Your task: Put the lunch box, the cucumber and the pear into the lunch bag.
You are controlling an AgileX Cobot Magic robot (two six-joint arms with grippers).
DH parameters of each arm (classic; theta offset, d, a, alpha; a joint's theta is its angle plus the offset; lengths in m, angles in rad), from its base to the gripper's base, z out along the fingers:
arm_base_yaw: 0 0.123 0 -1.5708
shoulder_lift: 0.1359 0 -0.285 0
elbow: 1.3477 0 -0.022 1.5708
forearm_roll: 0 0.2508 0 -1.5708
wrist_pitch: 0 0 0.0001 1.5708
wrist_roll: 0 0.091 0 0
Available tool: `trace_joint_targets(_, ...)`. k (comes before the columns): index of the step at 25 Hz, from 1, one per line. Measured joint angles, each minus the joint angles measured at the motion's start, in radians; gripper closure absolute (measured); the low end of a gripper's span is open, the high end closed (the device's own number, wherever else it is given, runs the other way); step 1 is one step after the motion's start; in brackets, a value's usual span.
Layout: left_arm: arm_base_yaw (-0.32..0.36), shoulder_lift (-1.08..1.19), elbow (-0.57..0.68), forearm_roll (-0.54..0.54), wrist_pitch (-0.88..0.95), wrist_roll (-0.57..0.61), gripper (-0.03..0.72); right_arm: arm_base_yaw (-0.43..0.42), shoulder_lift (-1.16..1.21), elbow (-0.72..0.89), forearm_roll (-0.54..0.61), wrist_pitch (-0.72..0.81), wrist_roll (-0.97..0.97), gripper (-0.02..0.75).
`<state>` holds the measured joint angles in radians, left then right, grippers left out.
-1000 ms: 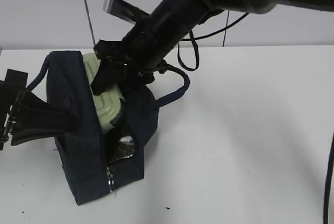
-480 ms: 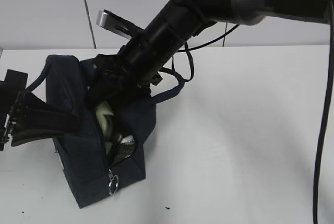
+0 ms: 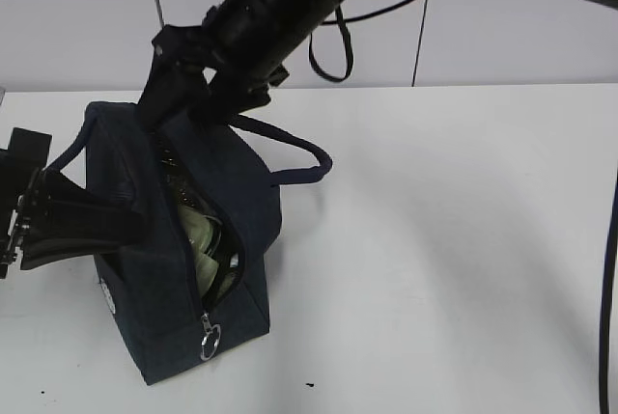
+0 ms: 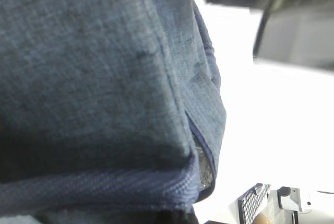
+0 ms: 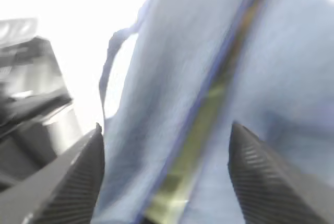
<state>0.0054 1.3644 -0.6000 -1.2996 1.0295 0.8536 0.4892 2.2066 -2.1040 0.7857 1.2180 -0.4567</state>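
The thin cloth of the bag stands up above the lunch box [image 3: 198,235] opposite the ring pull, so I should pinch the bag by its rim [image 3: 189,122] there with my right gripper next.
The dark navy lunch bag [image 3: 154,332] stands at the table's left and fills the left wrist view [image 4: 94,67]. Its top zipper is open. The pale green lunch box [image 3: 198,235] sits inside it and shows through the gap, also as a green strip in the right wrist view [image 5: 193,145]. My right gripper [image 3: 183,110] hangs open and empty just above the bag's mouth [image 5: 167,177]. My left gripper [image 3: 92,226] is shut on the bag's left rim; its fingers are hidden in the left wrist view. The cucumber and the pear are out of view.
A metal ring pull [image 3: 209,346] hangs at the zipper's front end. One loop handle [image 3: 299,158] sticks out to the bag's right. The white table [image 3: 444,260] stretches to the right. A black cable [image 3: 333,57] dangles from the right arm.
The right gripper let go of the lunch box and rose up and to the left out of the bag. The lunch box sank down into the bag. The left gripper stayed put.
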Motion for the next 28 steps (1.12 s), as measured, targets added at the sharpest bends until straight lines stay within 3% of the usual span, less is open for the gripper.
trace_joint_targets(4,0.000,0.000,0.000,0.001,0.000,0.000,0.703,-0.002,0.000,-0.116,-0.226,0.006,0.104,0.171)
trace_joint_targets(9,0.000,0.000,0.000,0.001,0.000,0.000,0.703,-0.004,0.000,-0.130,-0.361,0.017,0.197,0.171)
trace_joint_targets(21,0.000,0.000,0.000,0.001,0.000,0.000,0.704,-0.004,0.027,-0.088,-0.366,0.024,0.220,0.174)
trace_joint_targets(28,0.000,0.000,0.000,0.001,0.000,0.000,0.704,-0.004,0.079,-0.085,-0.291,0.024,0.220,0.174)
